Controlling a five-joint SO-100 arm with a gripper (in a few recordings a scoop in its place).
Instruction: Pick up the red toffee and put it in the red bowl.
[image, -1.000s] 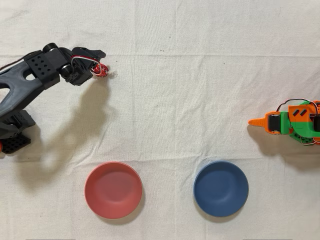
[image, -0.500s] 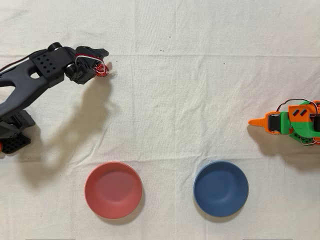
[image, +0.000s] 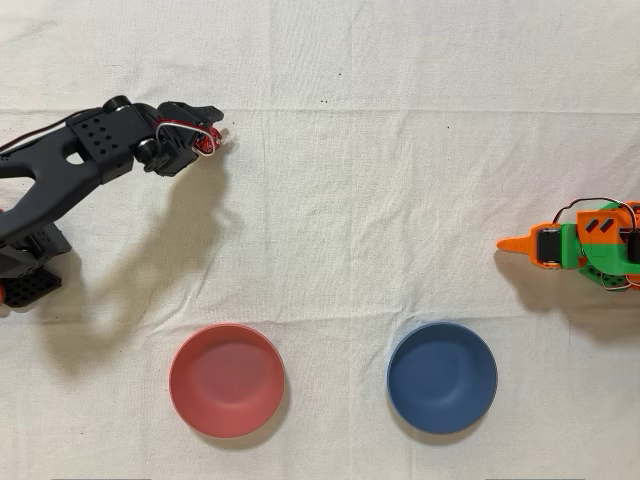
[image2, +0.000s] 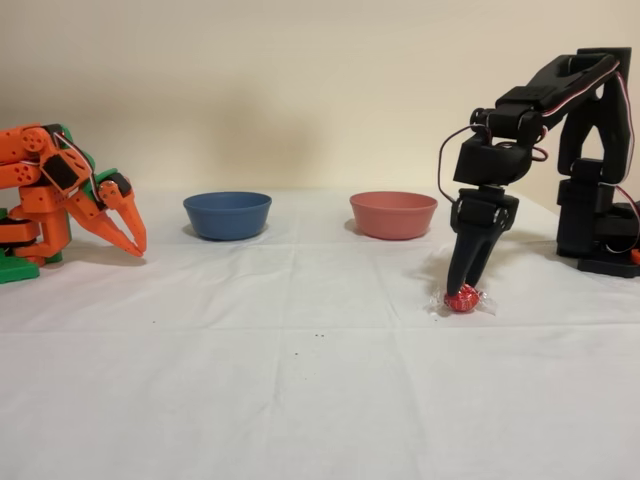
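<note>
Next, my gripper grabs the red toffee by its round red middle (image: 210, 138). Then my gripper drops the toffee into the red bowl (image: 226, 379).
The red toffee (image2: 461, 298) lies on the white cloth, its clear twisted ends sticking out to both sides. My black gripper (image2: 464, 282) points straight down with its fingertips right at the top of the sweet. In the overhead view the toffee (image: 207, 143) sits at upper left between the jaws of the gripper (image: 208, 130), which stand apart either side of it, open. The red bowl (image: 226, 379) is at lower left in that view, well apart from the gripper. From the side the red bowl (image2: 393, 214) stands behind and left of the gripper.
A blue bowl (image: 442, 377) sits right of the red one. The idle orange arm (image: 580, 245) rests at the right edge in the overhead view. The black arm's base (image2: 600, 225) stands at the far left in the fixed view.
The black arm has stretched out and come lower, and the gripper has crept a little to the right in the overhead view over the toffee. The toffee has stayed on the cloth.
</note>
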